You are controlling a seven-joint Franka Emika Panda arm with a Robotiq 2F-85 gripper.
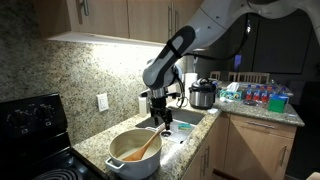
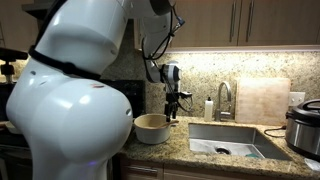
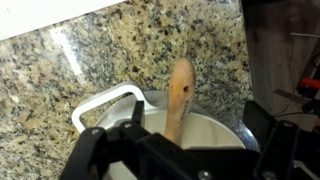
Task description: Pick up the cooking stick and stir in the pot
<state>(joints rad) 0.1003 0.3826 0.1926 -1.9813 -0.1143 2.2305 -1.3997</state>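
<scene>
My gripper grips the cooking stick (image 1: 144, 146) by its handle near the handle's end over the pot's rim next, so the stick's spoon end stays free to stir.
The white pot (image 1: 133, 156) with its cream inside sits on the granite counter beside the stove. The cooking stick (image 1: 144, 146), a light-brown wooden spoon, leans in it with the handle pointing up and over the rim. My gripper (image 1: 159, 119) hangs just above the pot's far rim. In the other exterior view, my gripper (image 2: 172, 112) is above the pot (image 2: 151, 128). The wrist view shows the stick (image 3: 181, 90) standing between my spread fingers (image 3: 268, 128) without touching either, over the pot's rim (image 3: 107, 100). My gripper (image 3: 180, 150) is open and holds nothing.
A black stove (image 1: 30, 122) stands next to the pot. A sink (image 2: 226, 141) with faucet (image 2: 224, 98) lies beyond it, then a dark steel-banded cooker (image 1: 203, 95). A cutting board (image 2: 262, 100) leans on the backsplash. Bottles (image 1: 264, 97) crowd the far counter.
</scene>
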